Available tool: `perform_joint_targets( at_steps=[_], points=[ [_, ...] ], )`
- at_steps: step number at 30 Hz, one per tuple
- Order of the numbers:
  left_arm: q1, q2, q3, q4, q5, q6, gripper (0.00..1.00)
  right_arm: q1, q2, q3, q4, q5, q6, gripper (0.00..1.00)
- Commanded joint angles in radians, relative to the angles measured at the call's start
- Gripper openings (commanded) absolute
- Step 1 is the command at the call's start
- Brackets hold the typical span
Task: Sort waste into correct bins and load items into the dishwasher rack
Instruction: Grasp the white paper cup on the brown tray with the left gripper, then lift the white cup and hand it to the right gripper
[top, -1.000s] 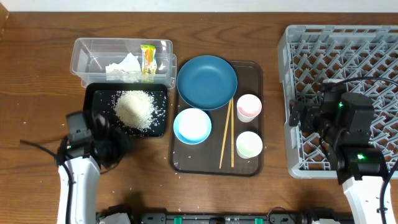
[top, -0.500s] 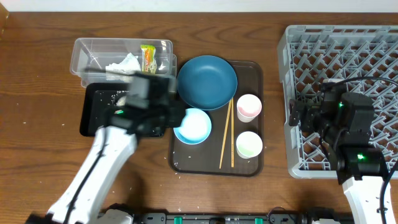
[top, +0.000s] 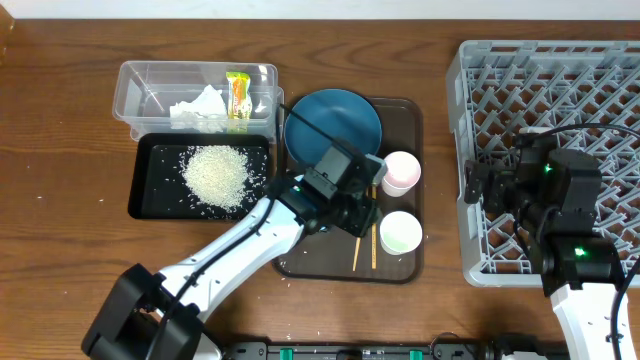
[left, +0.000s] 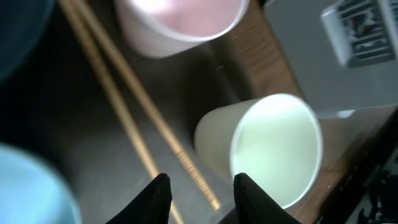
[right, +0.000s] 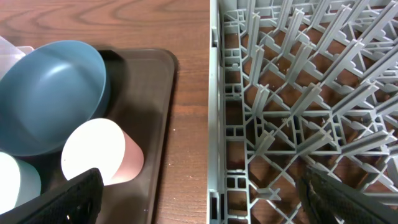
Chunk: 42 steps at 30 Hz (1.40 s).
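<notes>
My left gripper reaches the greenish white cup (top: 400, 232) next and grabs the cup's rim nearest the chopsticks, so the cup's base stays free for my right gripper.
My left gripper (top: 358, 215) (left: 202, 186) hovers low over the wooden chopsticks (top: 374, 248) (left: 124, 81) on the brown tray, jaws partly open and empty. The greenish white cup (top: 400, 232) (left: 273, 149) stands just to its right, and the pinkish white cup (top: 402, 172) (left: 180, 25) is beyond. My left arm hides most of the light blue bowl (left: 25, 186). The dark blue plate (top: 335, 125) (right: 50, 93) lies at the tray's back. My right gripper (top: 480, 185) (right: 211, 205) stays wide open and empty over the left wall of the grey rack (top: 560, 100) (right: 298, 93).
The clear tub (top: 150, 95) at the back left holds the tissue (top: 200, 108) and the snack wrapper (top: 239, 97). In front of it the black tray (top: 150, 190) carries a pile of rice (top: 215, 175). The brown serving tray (top: 410, 260) sits between these bins and the rack.
My left arm swung from the table's left side across the black tray to the brown tray and now covers the bowl. The right arm has not moved.
</notes>
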Motion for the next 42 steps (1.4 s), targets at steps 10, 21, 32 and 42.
perform_joint_targets(
  at_steps=[10, 21, 32, 42],
  points=[
    [-0.057, 0.070, 0.023, 0.031, -0.005, 0.040, 0.36, 0.008, 0.002, 0.019, -0.003, 0.006, -0.002, 0.98],
    [-0.048, 0.136, 0.023, 0.032, -0.035, 0.033, 0.06, 0.008, 0.002, 0.019, -0.004, 0.007, -0.002, 0.98],
    [0.235, -0.057, 0.023, 0.066, 0.291, -0.130, 0.06, 0.008, 0.058, 0.019, -0.003, -0.081, -0.034, 0.99],
    [0.557, 0.011, 0.023, 0.365, 0.867, -0.565, 0.06, 0.010, 0.193, 0.019, 0.274, -0.903, -0.261, 0.99]
  ],
)
